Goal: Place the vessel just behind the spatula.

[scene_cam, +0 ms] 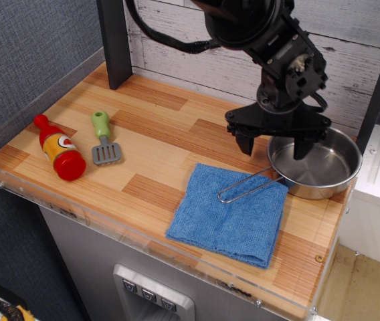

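My gripper pinches the pan by its thin rim near the wire handle next, since the pan's round body spreads wider than my open fingers.
The vessel is a shiny round steel pan at the right edge of the wooden counter. Its wire-loop handle lies over a blue cloth. The spatula, green handle and grey slotted blade, lies at the left of the counter. My gripper is open above the pan's left rim. One finger is outside the pan to its left, the other finger is over the pan's inside. It holds nothing.
A red and yellow toy bottle lies left of the spatula. A folded blue cloth lies at the front middle-right. A dark post stands at the back left. A clear acrylic rim edges the counter.
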Motion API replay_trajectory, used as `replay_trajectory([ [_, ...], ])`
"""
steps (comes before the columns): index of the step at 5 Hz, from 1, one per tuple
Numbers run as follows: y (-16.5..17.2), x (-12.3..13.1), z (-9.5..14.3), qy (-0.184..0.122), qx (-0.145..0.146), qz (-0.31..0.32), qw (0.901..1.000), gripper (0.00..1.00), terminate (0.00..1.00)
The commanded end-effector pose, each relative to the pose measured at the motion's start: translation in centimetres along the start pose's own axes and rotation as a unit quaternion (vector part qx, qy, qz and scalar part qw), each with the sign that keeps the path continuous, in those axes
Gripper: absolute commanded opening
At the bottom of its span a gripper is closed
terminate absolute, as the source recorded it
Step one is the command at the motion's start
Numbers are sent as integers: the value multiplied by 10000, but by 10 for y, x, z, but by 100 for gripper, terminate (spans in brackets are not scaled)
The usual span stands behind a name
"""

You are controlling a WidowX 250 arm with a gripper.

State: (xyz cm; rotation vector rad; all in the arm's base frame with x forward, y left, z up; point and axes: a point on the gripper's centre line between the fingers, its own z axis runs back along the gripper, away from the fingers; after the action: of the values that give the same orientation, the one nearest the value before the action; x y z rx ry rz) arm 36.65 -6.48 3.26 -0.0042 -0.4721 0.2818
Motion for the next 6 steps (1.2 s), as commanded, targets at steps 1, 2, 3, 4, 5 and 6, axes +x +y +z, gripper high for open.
replay_trajectory([
  [1, 8, 9, 3, -198, 115, 6, 9997, 0, 0],
  [2, 11, 6, 5, -242, 208, 24, 9995, 0, 0],
  [3, 15, 4, 14, -333, 330, 39, 9989, 0, 0],
  [4, 14, 1, 19, -334, 237, 96, 9991, 0, 0],
  [5, 13, 1, 26, -310, 101, 61, 9995, 0, 0],
  [6, 13, 11, 53, -435, -43, 112, 9990, 0, 0],
])
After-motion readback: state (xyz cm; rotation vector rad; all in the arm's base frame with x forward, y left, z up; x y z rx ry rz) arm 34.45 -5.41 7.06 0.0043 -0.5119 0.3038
